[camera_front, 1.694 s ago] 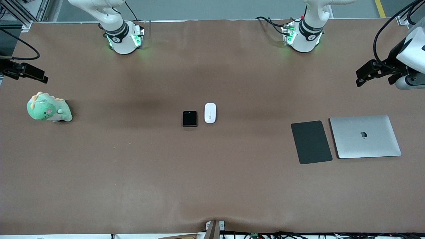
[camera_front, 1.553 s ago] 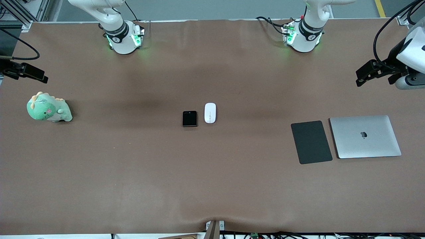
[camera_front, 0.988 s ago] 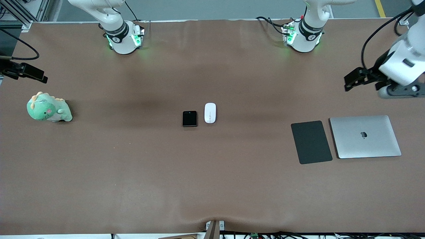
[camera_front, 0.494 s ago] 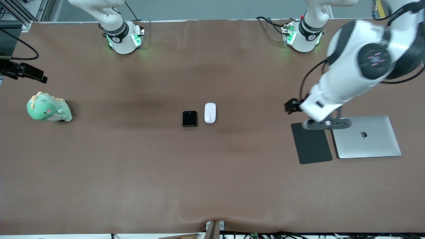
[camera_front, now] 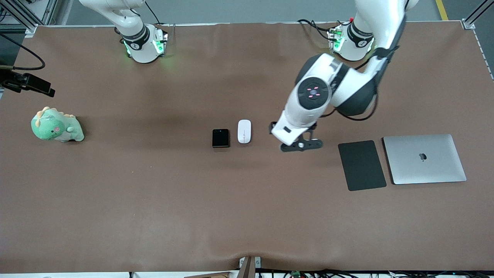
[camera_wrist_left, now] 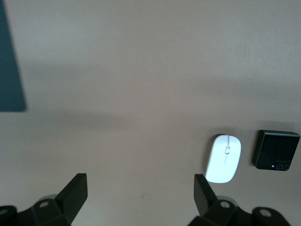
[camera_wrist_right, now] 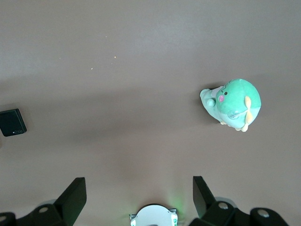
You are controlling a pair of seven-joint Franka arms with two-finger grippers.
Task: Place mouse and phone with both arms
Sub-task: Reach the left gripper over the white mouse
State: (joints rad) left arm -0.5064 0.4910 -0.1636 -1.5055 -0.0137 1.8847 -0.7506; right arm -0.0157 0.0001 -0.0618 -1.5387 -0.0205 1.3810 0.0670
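Note:
The white mouse (camera_front: 244,131) needs to go on the dark grey flat pad (camera_front: 362,166), so my left gripper will grab it by its long sides next.
The white mouse (camera_front: 244,131) lies on the brown table at its middle. The black phone (camera_front: 220,138) lies close beside it, toward the right arm's end. Both show in the left wrist view, the mouse (camera_wrist_left: 224,158) and the phone (camera_wrist_left: 276,149). My left gripper (camera_front: 274,128) hangs open and empty over bare table beside the mouse, toward the left arm's end; its fingers (camera_wrist_left: 75,192) stand wide apart. My right gripper (camera_front: 46,89) waits open and empty, high over the right arm's end. The phone (camera_wrist_right: 12,122) also shows in the right wrist view.
A green dinosaur plush (camera_front: 56,125) sits at the right arm's end and shows in the right wrist view (camera_wrist_right: 233,103). A dark grey flat pad (camera_front: 362,165) and a closed silver laptop (camera_front: 424,159) lie side by side toward the left arm's end.
My left arm has swung from the left arm's end of the table, past the laptop and pad, to beside the mouse. The right arm, mouse and phone have not moved.

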